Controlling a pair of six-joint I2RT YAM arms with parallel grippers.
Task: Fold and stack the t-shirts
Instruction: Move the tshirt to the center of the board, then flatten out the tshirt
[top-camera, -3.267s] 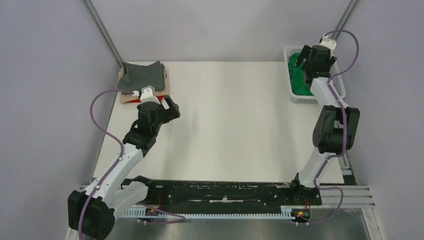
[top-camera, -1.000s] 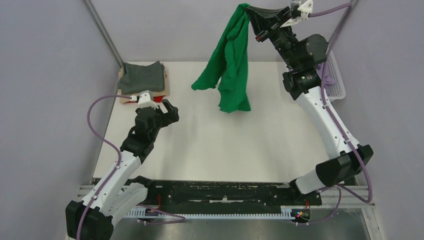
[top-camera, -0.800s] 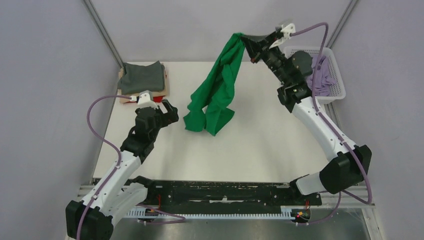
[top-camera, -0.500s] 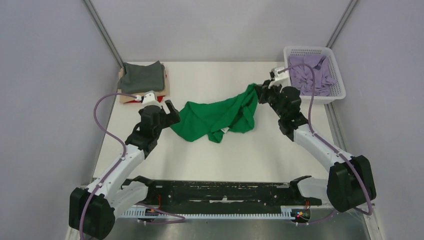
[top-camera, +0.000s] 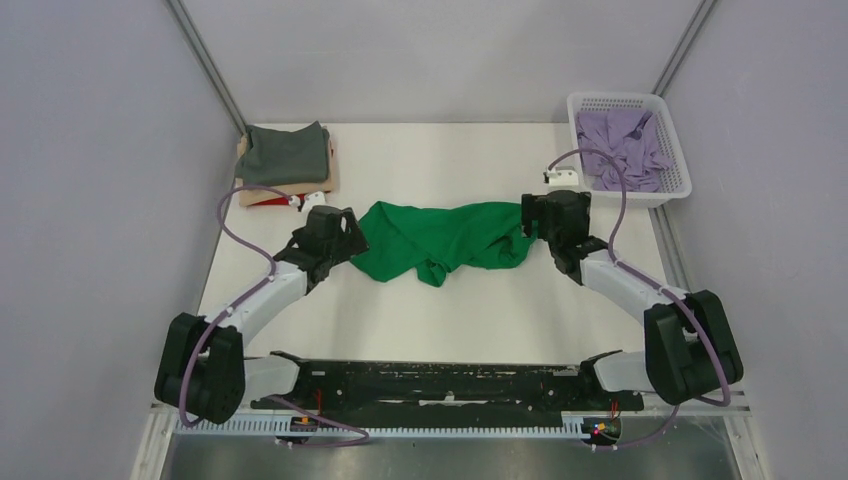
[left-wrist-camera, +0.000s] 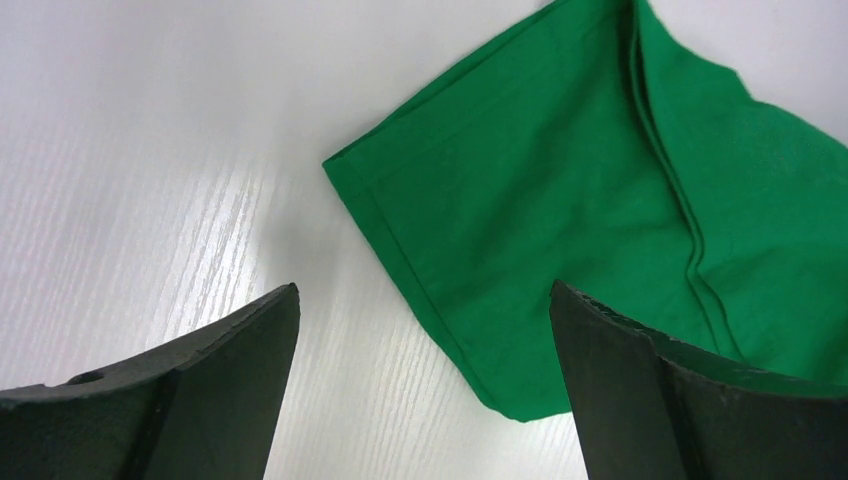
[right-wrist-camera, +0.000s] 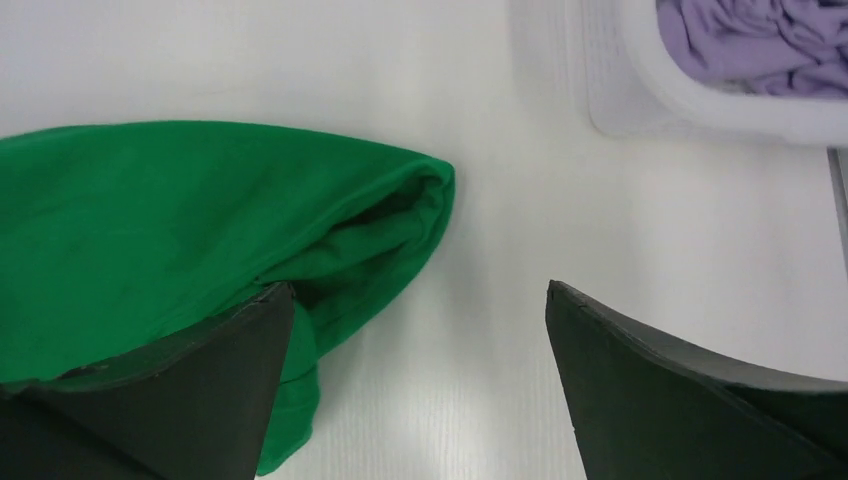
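The green t-shirt needs to be spread flat for folding. My left gripper should grab it by its hemmed corner (top-camera: 354, 262) (left-wrist-camera: 346, 178) next.
The bright green t-shirt (top-camera: 440, 240) lies crumpled on the white table (top-camera: 450, 310) between my two grippers. My left gripper (top-camera: 345, 232) is open at its left end; a hemmed edge of the green t-shirt (left-wrist-camera: 560, 230) lies between and ahead of the open fingers (left-wrist-camera: 190, 390). My right gripper (top-camera: 530, 222) is open and empty at its right end; the bunched green t-shirt (right-wrist-camera: 200, 230) lies by the left finger (right-wrist-camera: 170, 390). A dark grey t-shirt (top-camera: 285, 153) tops a stack with tan and red at the back left. A lavender t-shirt (top-camera: 625, 145) fills the basket.
The white mesh basket (top-camera: 672, 190) stands at the back right corner, also seen in the right wrist view (right-wrist-camera: 700, 110). The folded stack sits at the back left corner. Grey walls enclose the table on three sides.
My right gripper carried the green t-shirt from the basket, laid it on the table and let go. My left gripper lowered at the shirt's left end.
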